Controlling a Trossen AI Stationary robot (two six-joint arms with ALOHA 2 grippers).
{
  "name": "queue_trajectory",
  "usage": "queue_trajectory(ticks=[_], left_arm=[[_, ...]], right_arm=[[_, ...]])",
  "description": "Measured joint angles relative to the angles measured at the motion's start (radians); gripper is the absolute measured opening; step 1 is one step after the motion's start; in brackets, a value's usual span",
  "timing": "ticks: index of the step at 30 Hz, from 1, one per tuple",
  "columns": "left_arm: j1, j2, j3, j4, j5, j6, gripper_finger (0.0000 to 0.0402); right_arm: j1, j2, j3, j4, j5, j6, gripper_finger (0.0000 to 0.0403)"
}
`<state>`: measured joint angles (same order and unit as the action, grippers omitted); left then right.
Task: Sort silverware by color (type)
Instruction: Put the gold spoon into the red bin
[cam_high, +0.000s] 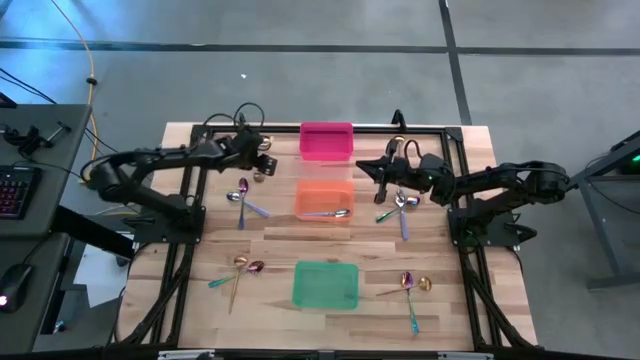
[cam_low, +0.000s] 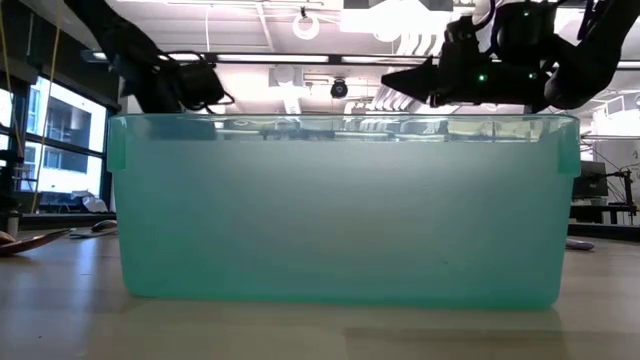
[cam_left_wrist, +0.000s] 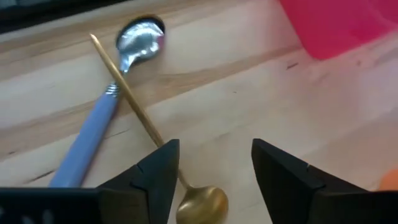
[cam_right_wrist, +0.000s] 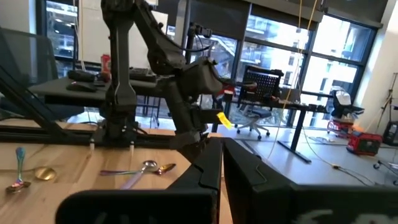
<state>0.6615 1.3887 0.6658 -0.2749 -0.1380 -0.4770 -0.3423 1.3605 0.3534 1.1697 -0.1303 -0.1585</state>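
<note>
My left gripper should lower about 4 cm and move about 3 cm toward the handle before it closes, since my fingers are still above the gold spoon, on either side of its bowl (cam_left_wrist: 202, 207), its handle (cam_left_wrist: 140, 114) outside.
My left gripper (cam_left_wrist: 214, 168) is open, slanting down over the table left of the pink bin (cam_high: 326, 140). A gold spoon (cam_left_wrist: 143, 124) lies under it, its bowl (cam_left_wrist: 202, 202) between the two fingers, which stand apart from it. The gold handle crosses a silver spoon with a lavender handle (cam_left_wrist: 93, 134). My right gripper (cam_high: 380, 170) is shut, holds nothing, and hangs level above the table right of the orange bin (cam_high: 324, 198). More silverware lies in small groups on the table (cam_high: 245, 200) (cam_high: 400, 205) (cam_high: 240, 270) (cam_high: 410, 290).
The pink, orange and green bins (cam_high: 325, 285) stand in a row down the table's middle; a spoon (cam_high: 330, 213) lies in the orange one. A black frame (cam_high: 190, 200) runs around the table. The green bin fills the low view.
</note>
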Motion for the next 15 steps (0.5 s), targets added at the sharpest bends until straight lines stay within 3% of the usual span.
queue_trajectory(ticks=[6, 15], left_arm=[[0.04, 0.093, 0.065, -0.109, 0.023, 0.013, 0.0195], [0.088, 0.17, 0.068, -0.064, 0.023, 0.02, 0.0195]], right_arm=[[-0.005, 0.0, 0.0, -0.018, 0.0, 0.0, 0.0], [-0.005, 0.0, 0.0, -0.022, 0.0, -0.007, 0.0]])
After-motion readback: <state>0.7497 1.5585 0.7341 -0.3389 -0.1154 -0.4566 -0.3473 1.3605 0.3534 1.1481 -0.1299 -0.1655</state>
